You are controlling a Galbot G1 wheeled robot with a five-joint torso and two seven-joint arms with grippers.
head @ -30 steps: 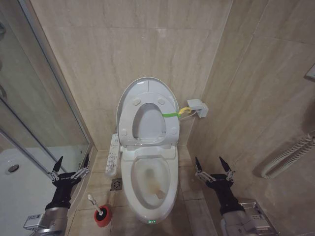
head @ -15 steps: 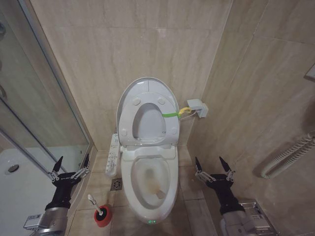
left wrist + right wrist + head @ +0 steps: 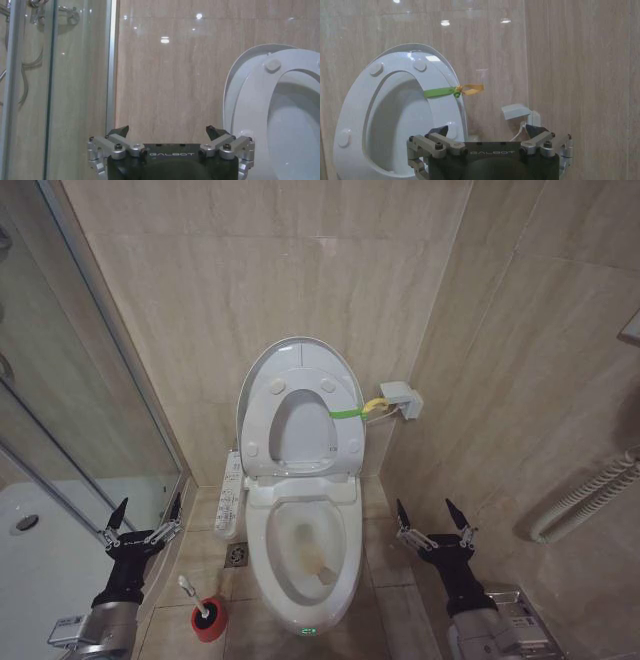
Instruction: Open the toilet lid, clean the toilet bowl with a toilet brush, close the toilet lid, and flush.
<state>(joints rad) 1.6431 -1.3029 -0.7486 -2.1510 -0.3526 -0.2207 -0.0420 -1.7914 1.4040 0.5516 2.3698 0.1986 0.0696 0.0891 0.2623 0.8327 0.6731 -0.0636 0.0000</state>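
Note:
My left gripper should next take hold of the toilet brush by its upright white handle (image 3: 191, 593), as the brush head sits down inside the red holder cup (image 3: 210, 620).
The toilet lid (image 3: 300, 352) stands raised against the back wall, with the ring seat (image 3: 346, 442) and its green band up in front of it. Below them the toilet bowl (image 3: 303, 552) lies uncovered, yellowish inside, a green light at its front. The toilet brush (image 3: 190, 593) stands in a red holder cup (image 3: 210, 620) on the floor left of the bowl. My left gripper (image 3: 146, 513) hangs open left of the bowl, above the brush. My right gripper (image 3: 435, 515) hangs open to the bowl's right. Both are empty. The raised lid (image 3: 237, 71) (image 3: 395, 50) shows in both wrist views.
A glass shower screen (image 3: 70, 380) and white shower tray (image 3: 40, 550) stand at the left. A control panel (image 3: 228, 496) hangs on the bowl's left side. A white wall box (image 3: 400, 400) with a cable sits right of the lid. A white hose (image 3: 585, 495) runs along the right wall.

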